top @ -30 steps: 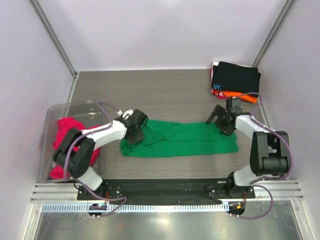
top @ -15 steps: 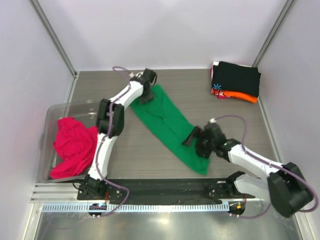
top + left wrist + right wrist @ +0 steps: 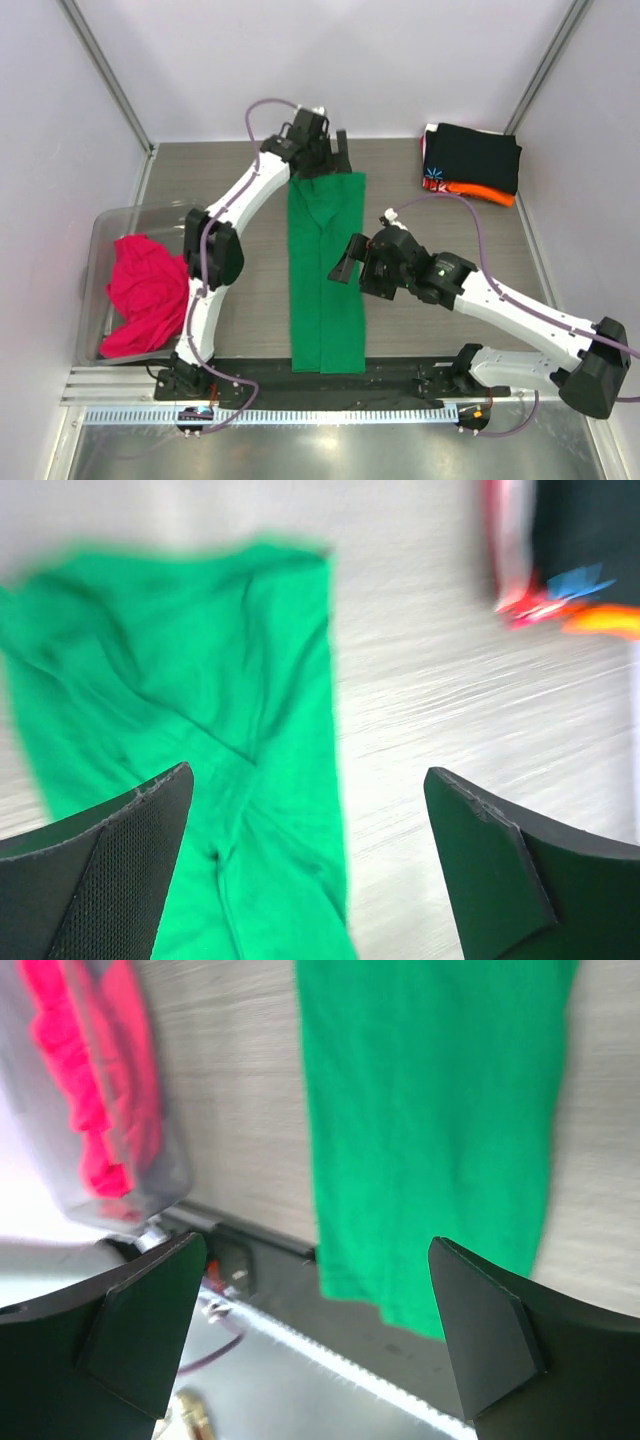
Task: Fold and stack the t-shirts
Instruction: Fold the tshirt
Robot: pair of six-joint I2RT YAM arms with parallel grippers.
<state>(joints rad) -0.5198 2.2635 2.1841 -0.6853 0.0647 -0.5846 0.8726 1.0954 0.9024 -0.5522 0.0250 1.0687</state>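
The right gripper grabs the green t-shirt's near corner, on the stack's side, next. Then it folds the corner toward the t-shirt's far end.
The bright green t-shirt (image 3: 325, 280) lies flat as a long narrow strip running from the back of the table to its near edge. My left gripper (image 3: 330, 155) hovers over the strip's far end, open and holding nothing. In the left wrist view the green cloth (image 3: 180, 720) spreads below and left of the open gripper (image 3: 310, 865). My right gripper (image 3: 352, 258) is open just above the strip's right edge at mid-length. The right wrist view shows the green shirt's near end (image 3: 430, 1110) beyond the open gripper (image 3: 320, 1335). A magenta-pink shirt (image 3: 145, 295) is bunched in the bin.
A clear plastic bin (image 3: 115, 225) stands at the left edge of the table. Folded black, orange and red-patterned shirts (image 3: 470, 160) are stacked at the back right corner. The arms' black base rail (image 3: 330, 385) runs along the near edge, touching the green strip's end.
The green shirt has swung from lying sideways, through a diagonal, to a straight back-to-front strip. My left gripper carried its end to the back and let go. The right arm moved toward the middle.
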